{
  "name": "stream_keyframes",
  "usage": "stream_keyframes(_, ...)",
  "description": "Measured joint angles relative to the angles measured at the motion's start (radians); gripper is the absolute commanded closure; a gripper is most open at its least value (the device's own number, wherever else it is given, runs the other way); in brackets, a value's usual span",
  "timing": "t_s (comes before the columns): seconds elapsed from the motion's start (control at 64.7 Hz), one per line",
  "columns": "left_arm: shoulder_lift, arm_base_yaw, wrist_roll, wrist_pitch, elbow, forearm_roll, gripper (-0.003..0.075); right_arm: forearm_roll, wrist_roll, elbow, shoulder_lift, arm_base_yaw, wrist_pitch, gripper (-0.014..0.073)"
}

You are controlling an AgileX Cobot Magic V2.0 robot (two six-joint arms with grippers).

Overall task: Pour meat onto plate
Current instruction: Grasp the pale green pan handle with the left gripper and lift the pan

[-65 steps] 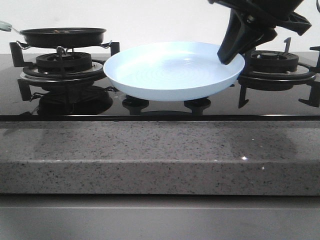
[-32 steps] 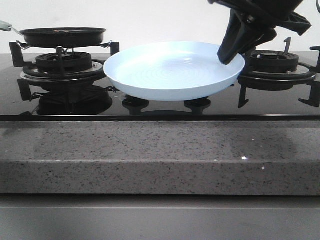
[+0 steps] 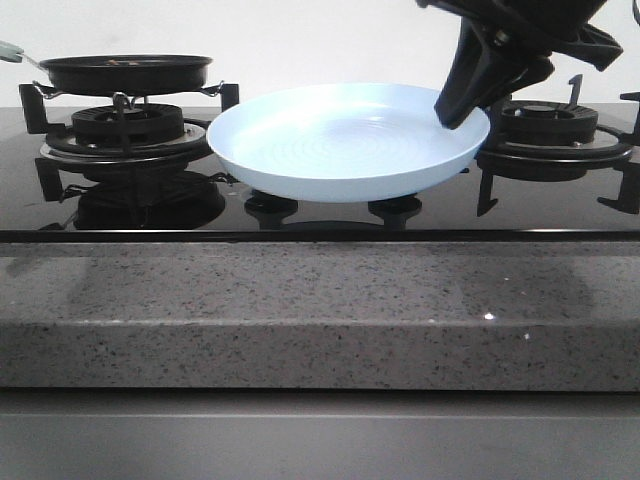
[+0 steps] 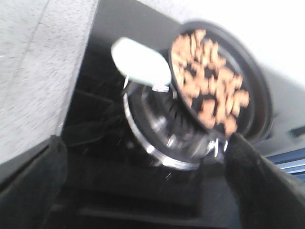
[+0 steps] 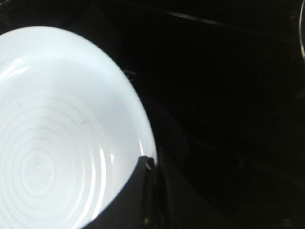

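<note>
The frying pan (image 3: pixel 125 70) has loose meat slices spread across it and needs to stay roughly level until it reaches the plate, where it will be tipped. My left gripper will grab the pan by its pale handle (image 3: pixel 10 51) next.
The pale blue plate (image 3: pixel 345 140) is empty and sits over the middle of the stovetop. My right gripper (image 3: pixel 455 108) is shut on its right rim, one finger lying over the inner edge of the plate (image 5: pixel 57 129) in the right wrist view. The meat (image 4: pixel 207 81), many small reddish-brown slices, lies in a black frying pan (image 4: pixel 259 90) with a pale handle (image 4: pixel 140 62). That pan (image 3: pixel 125 70) rests on the left burner. My left gripper (image 4: pixel 152 191) is open, its fingers wide apart, short of the pan and holding nothing.
A left burner grate (image 3: pixel 125 125) and a right burner grate (image 3: pixel 555 125) flank the plate on the black glass hob. Two knobs (image 3: pixel 270 208) sit below the plate. A speckled grey counter edge (image 3: pixel 320 310) runs along the front.
</note>
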Motion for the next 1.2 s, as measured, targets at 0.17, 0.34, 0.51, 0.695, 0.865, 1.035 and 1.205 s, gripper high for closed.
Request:
stream_keyframes(0.17,0.114,0.009,0.062,0.018,-0.044,-0.188,0.0069,0.0,-0.001,0.0,0.0,0.0,-0.002,0.0713)
stream_keyframes(0.34,0.221,0.009,0.095,0.042,-0.094,-0.323,0.0069,0.0,-0.001,0.0,0.0,0.0,-0.002,0.0713)
stream_keyframes(0.51,0.323,0.009,0.099,0.06,-0.143,-0.396,0.0069,0.0,-0.001,0.0,0.0,0.0,-0.002,0.0713)
stream_keyframes(0.695,0.392,-0.002,0.101,0.071,-0.189,-0.418,0.0092,0.0,-0.001,0.0,0.0,0.0,-0.002,0.0713)
stream_keyframes(0.865,0.416,-0.023,0.101,0.079,-0.21,-0.428,0.0178,0.0,-0.002,0.0,0.0,0.0,-0.002,0.0713)
stream_keyframes(1.035,0.418,-0.027,0.103,0.085,-0.215,-0.458,0.0314,0.0,-0.002,0.0,0.0,0.0,-0.002,0.0713)
stream_keyframes(1.205,0.418,-0.027,0.103,0.087,-0.216,-0.474,0.0452,0.0,-0.002,0.0,0.0,0.0,-0.002,0.0713)
